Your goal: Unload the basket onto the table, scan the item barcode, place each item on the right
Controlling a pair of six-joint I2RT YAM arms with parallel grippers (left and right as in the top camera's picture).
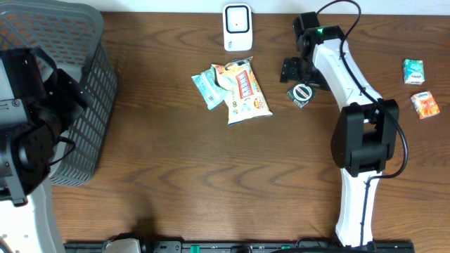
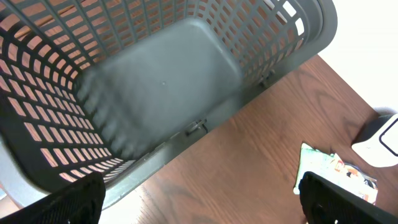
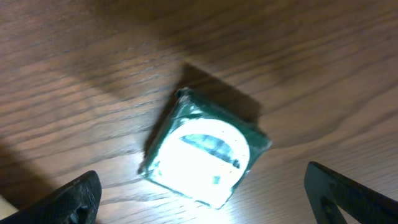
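My fingers are still above the whole packet point(image 1: 301, 94) point(image 3: 204, 151), so it isn't time to close yet. My right gripper should go lower first and then close on it.
A small dark green packet with a round white label point(image 3: 205, 152) lies flat on the wooden table, brightly lit. My right gripper point(image 3: 204, 200) is open just above it; its two fingertips point(image 3: 76, 199) stand wide on either side and touch nothing. From overhead, the same packet point(image 1: 301, 93) lies right of the snack bags, under the right arm point(image 1: 337, 63). The white barcode scanner point(image 1: 237, 27) stands at the table's back edge. My left gripper point(image 2: 199, 208) is open and empty, at the basket's rim.
A grey plastic basket point(image 1: 98, 91) fills the left end of the table, its inside point(image 2: 161, 81) bare. A pile of snack bags point(image 1: 239, 88) lies in front of the scanner. Two small packets, one green point(image 1: 414, 71) and one orange point(image 1: 425, 105), lie at the far right.
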